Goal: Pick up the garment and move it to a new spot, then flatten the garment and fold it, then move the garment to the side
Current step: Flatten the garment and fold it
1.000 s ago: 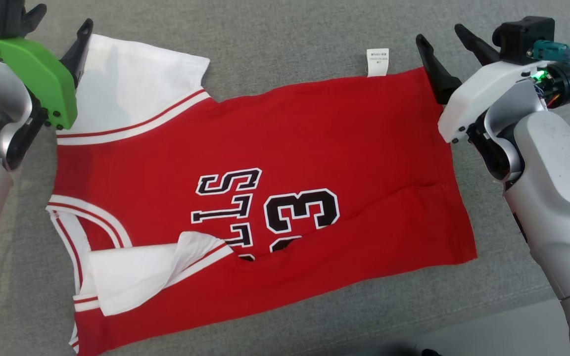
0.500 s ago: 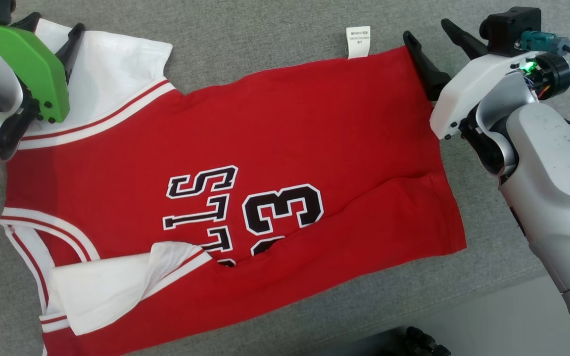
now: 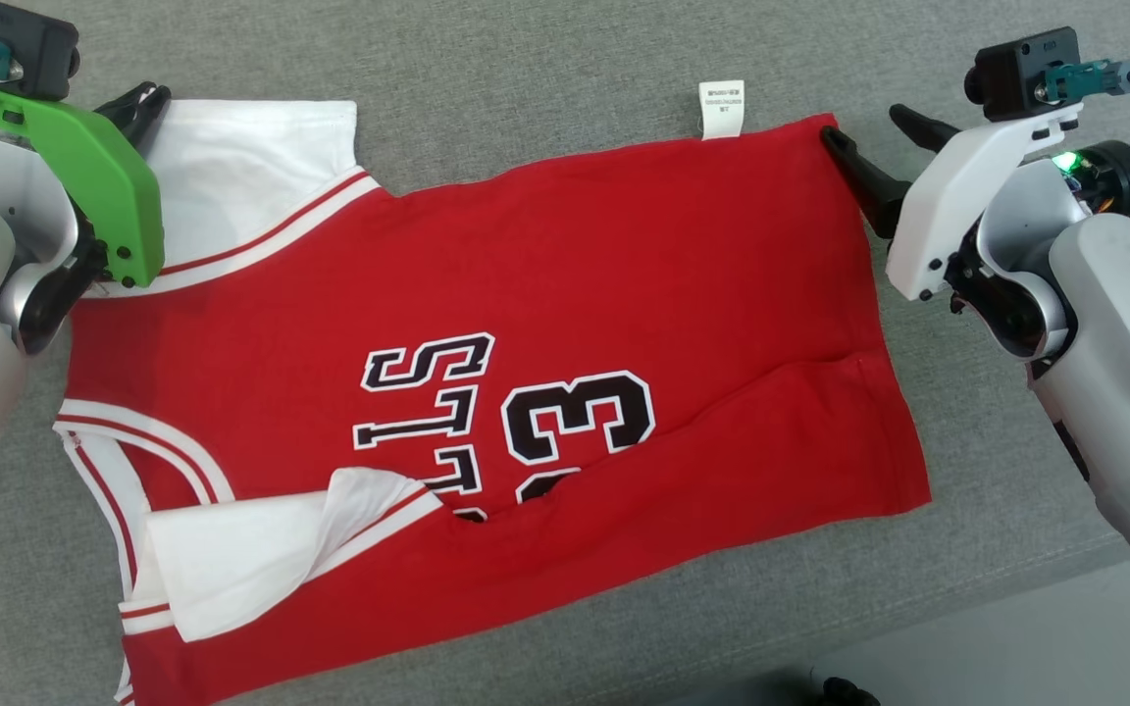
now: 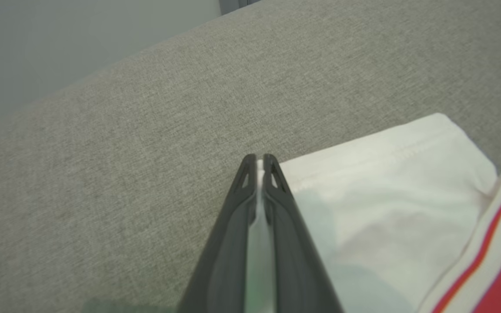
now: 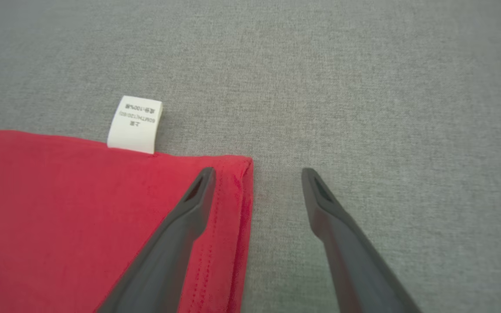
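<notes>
My right gripper is about to pinch the garment by its red hem corner (image 3: 828, 125), where the seam rises slightly, because the broad red body (image 3: 655, 259) lies flat.
The garment (image 3: 565, 294) is a red jersey with white sleeves and black lettering, lying spread on the grey cushion. My left gripper (image 3: 145, 96) is at its far left corner, shut on the edge of the white sleeve (image 3: 251, 162). In the left wrist view the two fingers (image 4: 257, 158) press together with white cloth (image 4: 385, 191) between them. My right gripper (image 3: 859, 123) stands open at the far right hem corner. In the right wrist view it (image 5: 258, 171) straddles that red corner (image 5: 239, 167), one finger over the cloth and one over bare cushion.
A white care label (image 3: 721, 108) sticks out from the far hem, also seen as the label (image 5: 135, 124) in the right wrist view. The near sleeve (image 3: 261, 549) lies folded over. The grey cushion (image 3: 545, 59) ends at the lower right above a paler floor (image 3: 1016, 647).
My left gripper has closed on the white sleeve edge; it stood open a second ago. The right gripper stays open at the hem corner. The head camera has shifted slightly.
</notes>
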